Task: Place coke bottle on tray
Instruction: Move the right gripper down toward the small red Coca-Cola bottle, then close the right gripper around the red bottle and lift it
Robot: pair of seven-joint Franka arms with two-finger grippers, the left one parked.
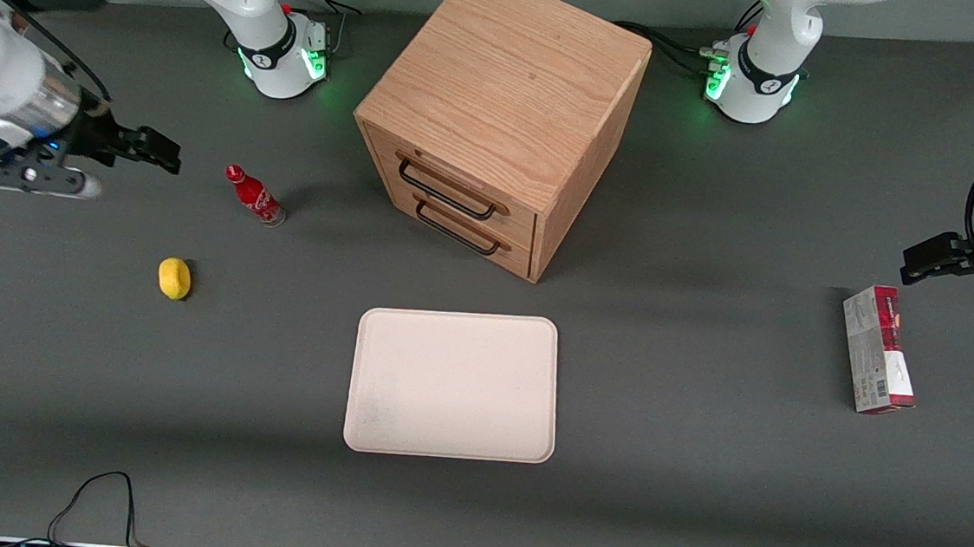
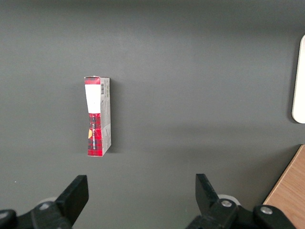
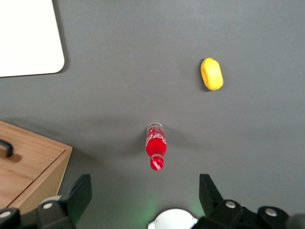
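Note:
My gripper grabs the bottle by its end with the cap [image 1: 238, 177] next, to place the coke bottle on the tray [image 1: 453, 384].
The coke bottle [image 1: 255, 195], small and red with a red cap and white script, stands upright on the grey table toward the working arm's end, beside the wooden cabinet. It also shows in the right wrist view [image 3: 156, 147]. The cream-white tray [image 1: 453, 384] lies flat in front of the cabinet, nearer the front camera; its corner shows in the right wrist view [image 3: 28, 38]. My gripper [image 1: 158, 150] hangs well above the table, off to the side of the bottle, open and empty [image 3: 145, 193].
The wooden two-drawer cabinet [image 1: 499, 118] stands mid-table with both drawers shut. A yellow lemon [image 1: 175, 278] lies nearer the front camera than the bottle. A red-and-grey carton [image 1: 878, 349] lies toward the parked arm's end. A black cable [image 1: 100, 500] loops at the table's front edge.

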